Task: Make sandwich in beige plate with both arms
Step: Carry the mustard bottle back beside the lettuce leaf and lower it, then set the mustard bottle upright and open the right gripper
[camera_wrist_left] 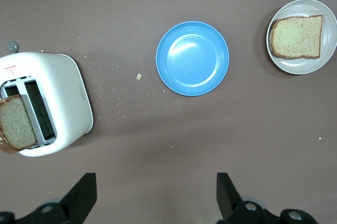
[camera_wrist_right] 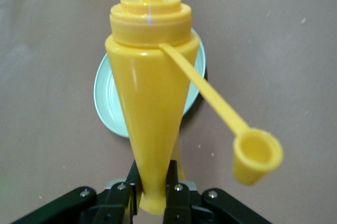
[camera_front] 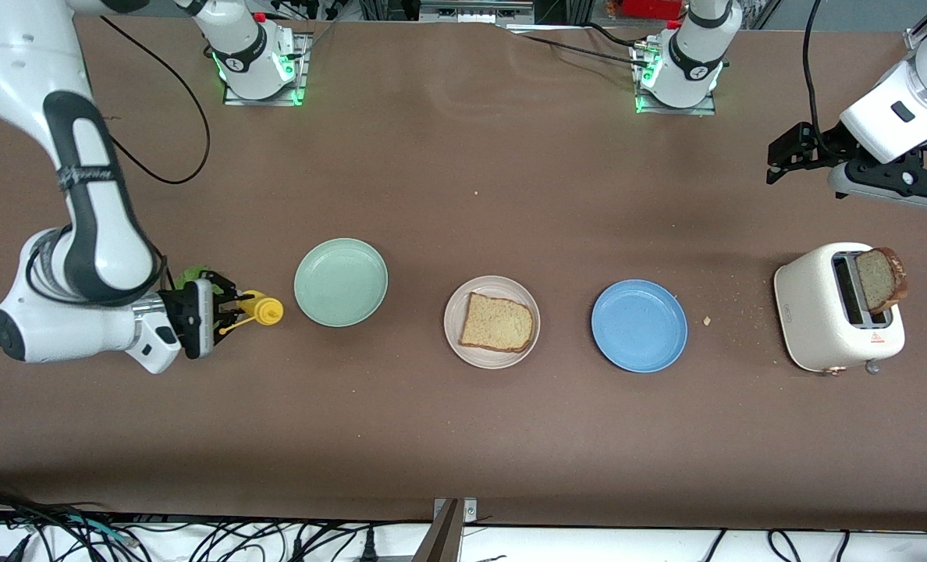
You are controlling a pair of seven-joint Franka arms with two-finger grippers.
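I should keep the yellow bottle (camera_front: 260,309) (camera_wrist_right: 150,87) in my right gripper for now and lower it about 10 cm before I let go. The bottle is above the table and would fall if I opened my fingers.
The beige plate (camera_front: 454,306) sits mid-table with one brown bread slice (camera_front: 496,322) lying flat on it; both also show in the left wrist view, plate (camera_wrist_left: 303,68) and slice (camera_wrist_left: 296,37). A second slice (camera_front: 879,279) sticks up out of the white toaster (camera_front: 815,316). A bit of green lettuce (camera_front: 192,274) peeks out by the right wrist, mostly hidden. My right gripper (camera_front: 225,311) is shut on a yellow squeeze bottle (camera_wrist_right: 150,87), which stands roughly upright with its nozzle up. My left gripper (camera_wrist_left: 155,184) hangs open and holds nothing, over the table beside the toaster.
A blue plate (camera_front: 639,325) lies between the beige plate and the toaster. Crumbs (camera_front: 707,320) are scattered by the toaster. The bottle's open cap (camera_wrist_right: 257,155) dangles on its strap. Cables run along the table edge nearest the front camera.
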